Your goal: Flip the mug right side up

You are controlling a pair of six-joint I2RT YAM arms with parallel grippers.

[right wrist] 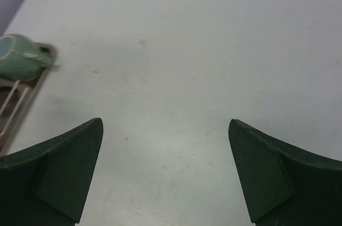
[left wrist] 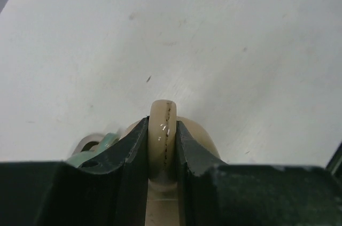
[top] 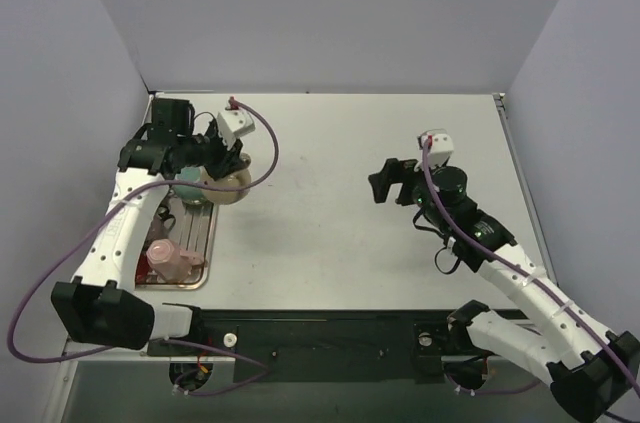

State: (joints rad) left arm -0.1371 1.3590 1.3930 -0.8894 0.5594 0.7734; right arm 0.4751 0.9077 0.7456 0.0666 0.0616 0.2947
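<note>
I need to grab the cream mug by its body wall with my right gripper next, to turn it right side up. The handle is left to my left gripper.
My left gripper is shut on the handle of a cream mug at the far left of the table, by the right edge of the metal tray. In the left wrist view the handle stands upright between the jaws, and the mug's rounded body shows behind them. I cannot tell which way the mug's mouth faces. My right gripper is open and empty over bare table right of centre, its fingers wide apart.
A green mug sits in the tray beside the cream mug and also shows in the right wrist view. A pink cup lies at the tray's near end. Grey walls enclose the back and sides.
</note>
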